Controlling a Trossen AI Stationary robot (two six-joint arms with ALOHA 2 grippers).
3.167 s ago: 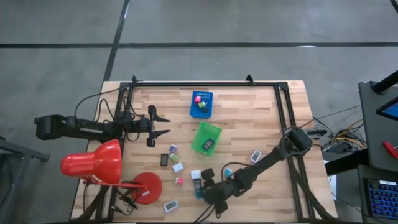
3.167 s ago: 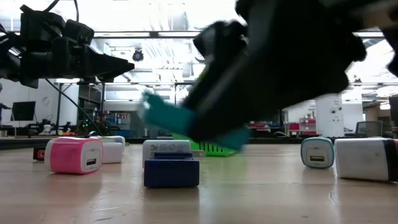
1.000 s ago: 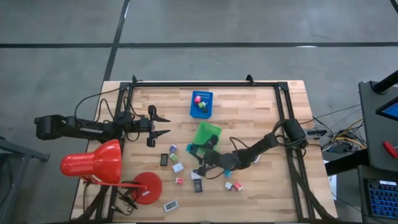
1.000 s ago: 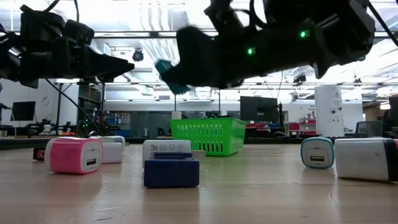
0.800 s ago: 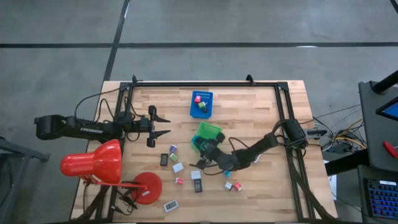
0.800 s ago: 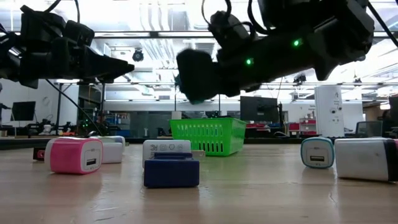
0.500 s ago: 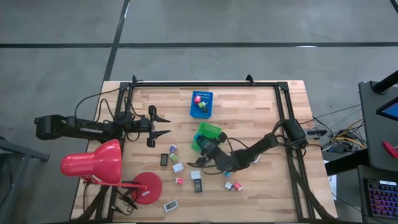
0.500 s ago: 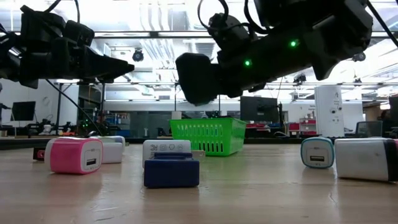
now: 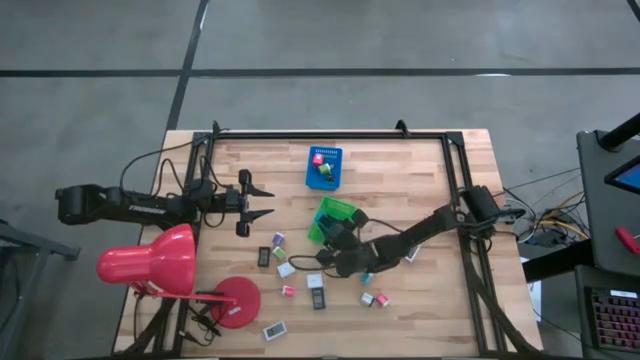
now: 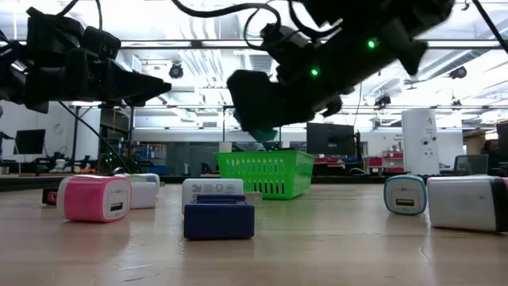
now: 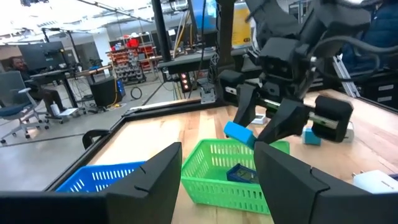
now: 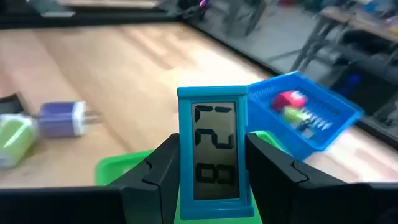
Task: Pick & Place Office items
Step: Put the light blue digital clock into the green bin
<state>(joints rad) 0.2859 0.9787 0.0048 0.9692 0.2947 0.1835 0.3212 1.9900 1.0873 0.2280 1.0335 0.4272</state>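
Note:
My right gripper keeps hold of the teal clock for now until it is lower, since in the right wrist view the clock is above the green tray and would drop.
My right gripper (image 9: 333, 236) hovers over the near end of the green tray (image 9: 330, 210), shut on a small teal clock (image 12: 211, 149) with a grey display. That clock also shows in the left wrist view (image 11: 239, 132), above the green tray (image 11: 214, 177), and in the low view (image 10: 263, 133). Several other office items lie on the wood, among them a pink cube (image 10: 97, 198) and a white one (image 9: 286, 268). The blue tray (image 9: 323, 167) holds a red and a green piece. My left gripper (image 9: 264, 200) stays open at the table's left, pointing level. My right gripper pinches the teal clock by its two side edges (image 12: 181, 155) between its two fingers (image 12: 155, 177). It comes from the table's right, slanting a little downward. The clock is lifted clear above the green tray, its display facing back along the fingers.
A big red desk lamp (image 9: 150, 262) with its round base (image 9: 237, 300) stands at the near left. A black frame (image 9: 330, 137) runs along the table's far and side edges. Loose items are scattered between the lamp and my right arm; a dark piece (image 11: 239, 173) lies in the green tray.
My right gripper has shifted well toward the far side, onto the green tray's near end, and its wrist has turned. The clock, which stuck out to the gripper's left, now hangs under it above the tray. The grip has stayed shut on it.

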